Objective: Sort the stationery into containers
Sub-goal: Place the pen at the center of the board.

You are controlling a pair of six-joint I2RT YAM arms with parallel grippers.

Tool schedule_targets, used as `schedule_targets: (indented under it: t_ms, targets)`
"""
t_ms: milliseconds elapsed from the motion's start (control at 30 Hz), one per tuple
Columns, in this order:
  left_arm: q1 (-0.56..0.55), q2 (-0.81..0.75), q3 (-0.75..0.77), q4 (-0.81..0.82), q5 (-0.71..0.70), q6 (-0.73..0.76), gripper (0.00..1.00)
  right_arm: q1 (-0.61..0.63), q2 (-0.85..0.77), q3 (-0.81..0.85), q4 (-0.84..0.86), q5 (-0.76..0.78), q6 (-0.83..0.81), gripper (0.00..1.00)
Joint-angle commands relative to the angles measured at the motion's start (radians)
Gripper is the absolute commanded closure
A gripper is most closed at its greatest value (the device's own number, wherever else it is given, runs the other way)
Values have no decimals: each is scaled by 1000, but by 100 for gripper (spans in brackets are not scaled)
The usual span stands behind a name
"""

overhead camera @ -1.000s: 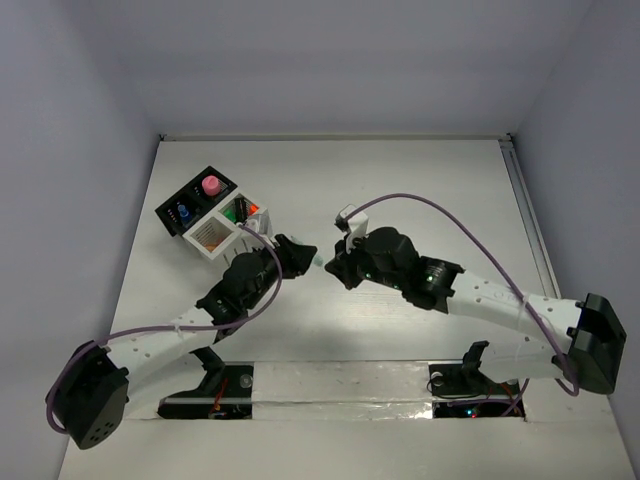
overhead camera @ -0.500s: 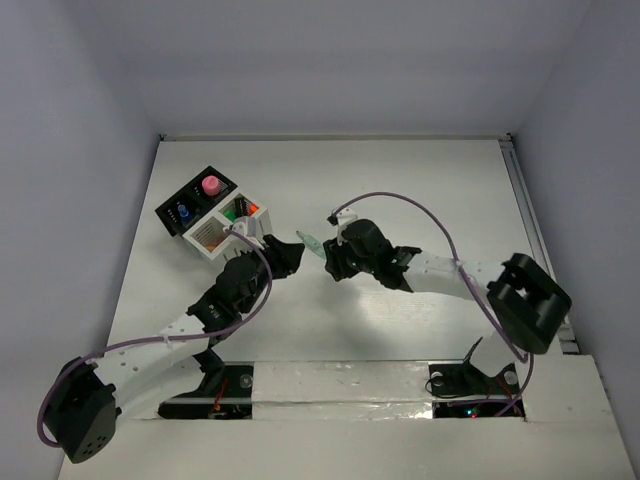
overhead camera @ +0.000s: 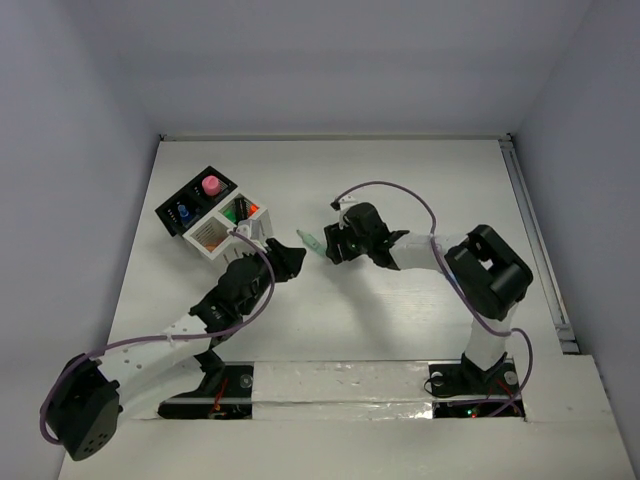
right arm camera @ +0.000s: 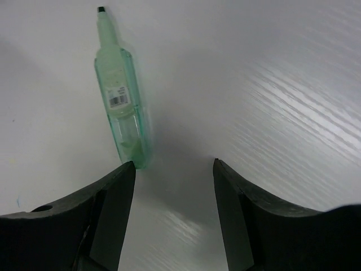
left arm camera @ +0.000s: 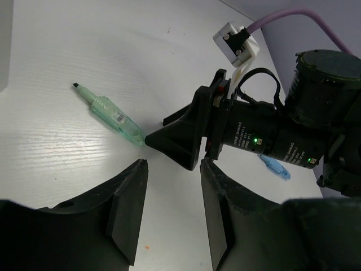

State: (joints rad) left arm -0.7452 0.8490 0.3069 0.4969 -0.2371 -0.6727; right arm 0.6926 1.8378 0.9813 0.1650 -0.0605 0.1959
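I will next grab the mint green highlighter with my right gripper by its blunt end (overhead camera: pixel 322 250) (right arm camera: pixel 134 153), so the highlighter's tip half stays free and I can hand the highlighter over to my left gripper.
A translucent mint green highlighter (overhead camera: pixel 312 240) lies flat on the white table between my two grippers. My right gripper (right arm camera: pixel 172 166) is open, and the highlighter (right arm camera: pixel 121 107) lies just past its left fingertip (right arm camera: pixel 127 169), uncapped tip pointing away. My left gripper (left arm camera: pixel 172 166) is open and empty, facing the highlighter (left arm camera: pixel 110 113) and the right gripper (left arm camera: pixel 180 141). A translucent blue pen (left arm camera: pixel 274 167) lies under the right arm. The containers stand at the back left: a black box (overhead camera: pixel 172 207) holding pink and blue pieces, joined to a white box (overhead camera: pixel 213 247) holding green and orange ones.
Purple cables loop over both arms (overhead camera: pixel 385 188). The right arm is folded tightly, its elbow (overhead camera: pixel 490 270) raised over the right half of the table. A rail runs along the table's right edge (overhead camera: pixel 530 235). Walls enclose the table on three sides.
My right gripper opened beside the mint green highlighter on the table. The right arm folded back toward its base; the left gripper shifted slightly away from the highlighter.
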Motion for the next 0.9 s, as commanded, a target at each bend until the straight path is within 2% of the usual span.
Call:
schedule_targets:
  t_ms: [0, 200, 400, 600, 867]
  targets:
    - [-5, 10, -8, 63, 10, 21, 61, 18, 53, 45, 15, -73, -62, 38]
    - [4, 39, 6, 58, 4, 30, 61, 27, 69, 72, -33, -111, -145, 39]
    - [13, 45, 9, 66, 15, 33, 61, 67, 115, 132, -120, 13, -216, 38]
    - [14, 28, 1, 60, 15, 32, 61, 108, 107, 134, -85, 54, -197, 39]
    - [32, -7, 3, 26, 7, 42, 61, 156, 159, 188, -101, 211, -123, 39]
